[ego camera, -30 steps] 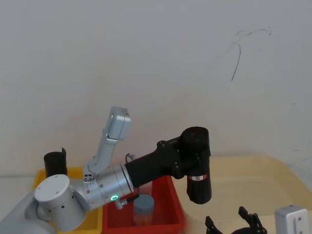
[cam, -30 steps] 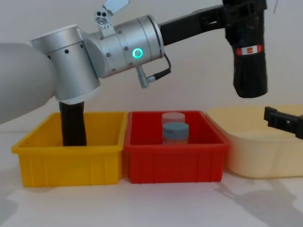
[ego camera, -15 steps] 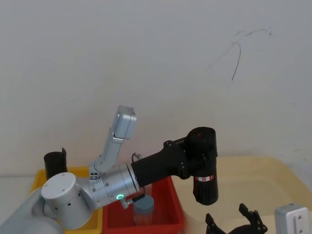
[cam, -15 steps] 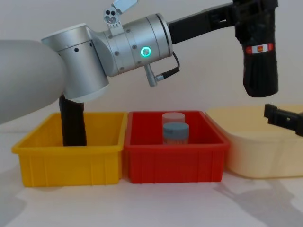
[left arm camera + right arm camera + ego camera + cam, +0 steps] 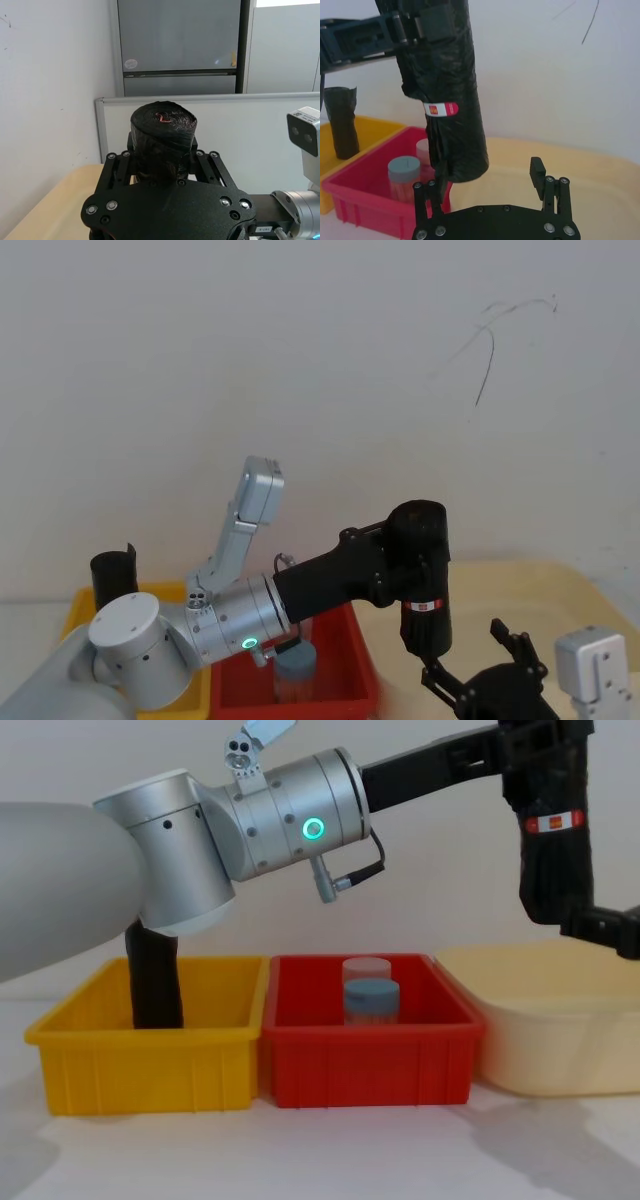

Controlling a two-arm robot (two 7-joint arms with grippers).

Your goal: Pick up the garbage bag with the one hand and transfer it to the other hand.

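The garbage bag (image 5: 555, 840) is to go from one hand to the other. My right gripper needs to grab its lower end (image 5: 556, 900) next for that.
The garbage bag (image 5: 424, 575), a tall black roll with a red-and-white label band, hangs upright in the air over the cream tub. My left gripper (image 5: 412, 548) is shut on its upper part; in the chest view the garbage bag (image 5: 555, 840) sits at the top right, held by the left gripper (image 5: 540, 750). My right gripper (image 5: 478, 668) is open just under and around the roll's lower end. In the right wrist view its fingers (image 5: 539, 172) stand either side of the bag's bottom (image 5: 462, 160). The left wrist view looks onto the roll's top (image 5: 163, 120).
A yellow bin (image 5: 140, 1070) on the left holds a plain black roll (image 5: 155, 985). The red bin (image 5: 365, 1070) in the middle holds two jars (image 5: 370, 995). A cream tub (image 5: 560, 1040) stands on the right, below the right gripper. A white wall is close behind.
The left arm carried the garbage bag a little to the right, at about the same height. The right gripper rose from the cream tub up to the roll's lower end.
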